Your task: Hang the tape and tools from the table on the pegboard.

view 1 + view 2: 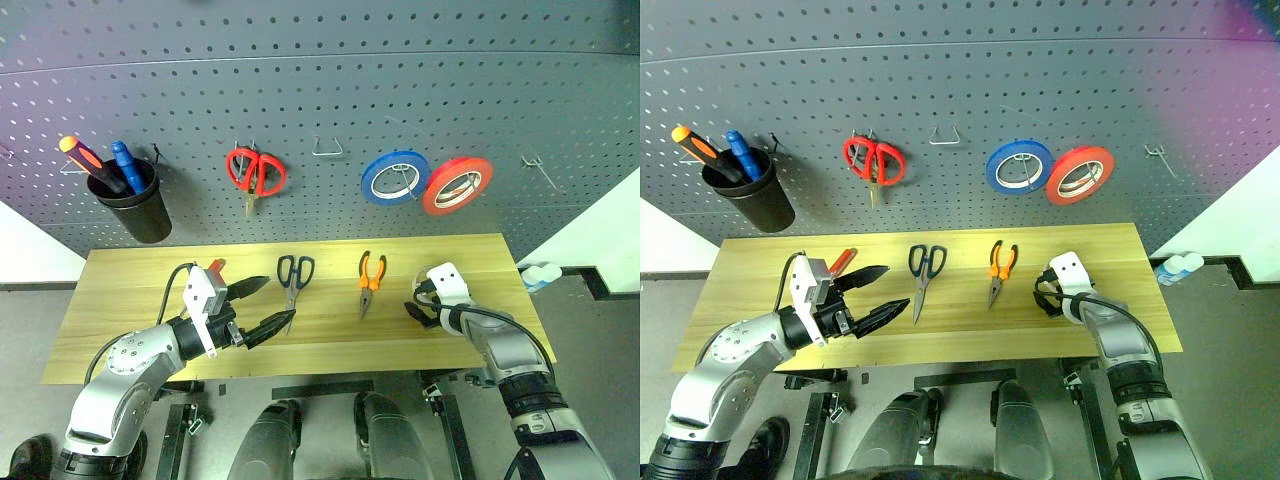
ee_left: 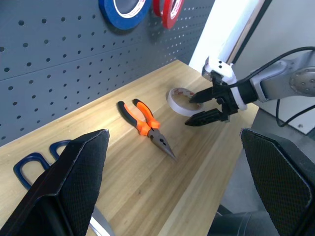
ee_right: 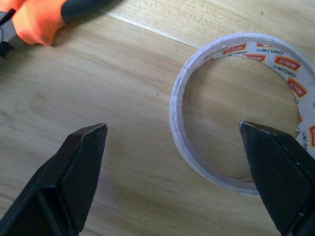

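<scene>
My right gripper should next grab the roll of whitish tape by its rim (image 3: pixel 178 113) to hang it on the pegboard.
The tape (image 3: pixel 256 46), a whitish roll, lies flat on the light wood table (image 1: pixel 130 290) near its right end. My right gripper (image 3: pixel 172 129) hovers open just over it, one finger above the roll's hole and the other outside its rim (image 2: pixel 189 112). Left of the tape lie the orange-and-black pliers (image 1: pixel 370 280) and the dark-handled scissors (image 1: pixel 293 280). My left gripper (image 1: pixel 275 300) stands open and empty beside the scissors, pointing right. The red-handled screwdriver (image 1: pixel 843 261) lies partly hidden behind it. The dark grey pegboard (image 1: pixel 320 100) rises behind the table.
On the pegboard hang a black cup (image 1: pixel 140 215) holding a screwdriver and a blue marker, red scissors (image 1: pixel 256 172), a blue roll (image 1: pixel 395 177) and a red roll (image 1: pixel 457 185). Bare hooks sit at the middle (image 1: pixel 327 148) and far right (image 1: pixel 540 170).
</scene>
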Robot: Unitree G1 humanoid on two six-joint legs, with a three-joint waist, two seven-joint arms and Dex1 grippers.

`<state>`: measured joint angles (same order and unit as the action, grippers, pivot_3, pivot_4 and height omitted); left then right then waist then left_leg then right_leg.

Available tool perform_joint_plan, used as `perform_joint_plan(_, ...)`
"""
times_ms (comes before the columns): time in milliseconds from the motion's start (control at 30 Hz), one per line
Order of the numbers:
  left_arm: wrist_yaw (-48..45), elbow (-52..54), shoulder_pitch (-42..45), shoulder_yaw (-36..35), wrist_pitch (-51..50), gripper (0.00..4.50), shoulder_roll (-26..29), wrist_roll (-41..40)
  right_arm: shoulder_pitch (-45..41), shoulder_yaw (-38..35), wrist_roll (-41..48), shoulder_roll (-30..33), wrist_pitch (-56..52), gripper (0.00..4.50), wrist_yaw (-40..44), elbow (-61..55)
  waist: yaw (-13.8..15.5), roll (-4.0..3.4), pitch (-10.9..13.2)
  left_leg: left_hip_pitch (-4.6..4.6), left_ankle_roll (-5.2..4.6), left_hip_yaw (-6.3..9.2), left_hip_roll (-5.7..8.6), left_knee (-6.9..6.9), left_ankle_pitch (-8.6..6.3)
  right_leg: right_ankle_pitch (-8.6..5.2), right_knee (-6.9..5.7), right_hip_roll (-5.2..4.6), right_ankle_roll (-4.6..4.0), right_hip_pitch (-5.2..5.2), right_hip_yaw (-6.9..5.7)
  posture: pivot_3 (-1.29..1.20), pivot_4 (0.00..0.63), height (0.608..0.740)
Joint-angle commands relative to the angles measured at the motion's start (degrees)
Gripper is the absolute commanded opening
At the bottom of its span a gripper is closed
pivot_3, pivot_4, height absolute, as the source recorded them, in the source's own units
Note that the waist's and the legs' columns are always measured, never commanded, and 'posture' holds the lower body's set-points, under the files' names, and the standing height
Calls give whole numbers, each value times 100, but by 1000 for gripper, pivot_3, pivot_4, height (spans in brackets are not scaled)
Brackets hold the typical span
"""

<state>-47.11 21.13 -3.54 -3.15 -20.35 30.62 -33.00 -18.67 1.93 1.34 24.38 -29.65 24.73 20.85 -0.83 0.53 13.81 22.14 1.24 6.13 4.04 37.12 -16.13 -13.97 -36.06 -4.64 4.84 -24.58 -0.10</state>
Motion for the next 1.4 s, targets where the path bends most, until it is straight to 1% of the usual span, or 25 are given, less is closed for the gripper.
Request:
perform_joint_plan(33, 36, 224, -4, -127, 144, 4450, -43, -32, -83, -55, 65, 15, -27, 4500, 123, 49, 1, 0, 4, 1, 0, 0, 0, 0, 0, 0, 1, 0, 0, 0, 0, 1, 259, 740)
perform_joint_plan(67, 28, 219, -20, -148, 183, 4450, -53, -29, -76, -49, 50, 14, -23, 4500, 124, 108, 1, 0, 6, 2, 0, 0, 0, 0, 0, 0, 1, 0, 0, -1, 0, 2, 260, 740)
perform_joint_plan(167, 9, 228, -66, -181, 270, 4500, -62, -10, -49, -51, -16, 23, 21, 3883, 73, 235, 2, 1, 7, 2, 0, 1, 0, 0, 0, 0, 1, -1, 0, -1, -1, 6, 262, 740)
perform_joint_plan(267, 5, 259, -106, -190, 305, 4500, -54, -6, -33, -67, -20, 27, 33, 2943, 63, 301, 5, 2, 7, 2, 0, 1, 0, 1, 0, 0, 1, -1, 0, -1, -1, 7, 265, 740)
perform_joint_plan(333, 15, 287, -120, -184, 310, 4500, -46, -12, -32, -51, -50, 37, 23, 2146, 38, 319, 6, 2, 7, 2, 0, 1, 0, 2, 0, 0, 1, -2, -1, -1, -1, 9, 266, 740)
perform_joint_plan(367, 29, 311, -124, -186, 301, 4500, -44, -23, -32, -43, -72, 41, 35, 1893, 14, 339, 6, 2, 7, 2, 0, 1, 0, 2, 0, 0, 1, -2, 0, -1, -1, 10, 267, 740)
perform_joint_plan(533, 95, 430, -148, -202, 235, 4500, -29, -60, -59, -69, -33, 13, 65, 193, 3, 374, 12, 4, 8, 3, 0, 2, 0, 3, 0, 0, 1, -2, -1, 0, -1, 9, 270, 740)
perform_joint_plan(567, 116, 463, -147, -200, 209, 4500, -29, -78, -55, -64, -34, 16, 70, 35, 2, 371, 11, 5, 9, 3, 0, 2, 0, 3, 0, -1, 1, -2, -2, 0, -1, 9, 270, 740)
perform_joint_plan(833, 59, 612, -145, -329, 192, 4500, -22, -317, 208, -181, 86, -32, 230, 35, 12, 155, 19, 6, 10, 5, -1, 5, 0, 3, 0, -1, 4, -2, -1, 0, -4, 0, 259, 740)
perform_joint_plan(967, -131, 607, -213, -465, 535, 4500, -75, -345, 378, -741, 540, -277, 692, 35, -71, 94, 18, 6, 10, 6, -1, 5, 0, 0, -1, 0, 5, -2, 0, 0, -5, -5, 249, 740)
perform_joint_plan(1167, -654, 343, -552, -619, 954, 4500, -116, -459, 1112, -1291, 910, -599, 1875, 35, -152, -132, 18, 4, 10, 9, -2, 6, 1, -2, -2, 0, 11, -2, 0, -1, -5, -17, 236, 740)
perform_joint_plan(1267, -827, 323, -567, -682, 830, 4500, -86, -731, 1427, -1664, 1225, -875, 2603, 35, -225, -238, 12, 4, 10, 9, -2, 6, 1, 0, -2, 0, 11, -2, 0, 0, -5, -25, 231, 740)
perform_joint_plan(1400, -1040, 275, -575, -709, 772, 4500, -48, -922, 1616, -2107, 1742, -1182, 3528, 35, -77, -398, -23, 0, 11, 9, 1, 3, 1, 5, 0, 0, 10, -2, 0, 0, -3, -36, 224, 740)
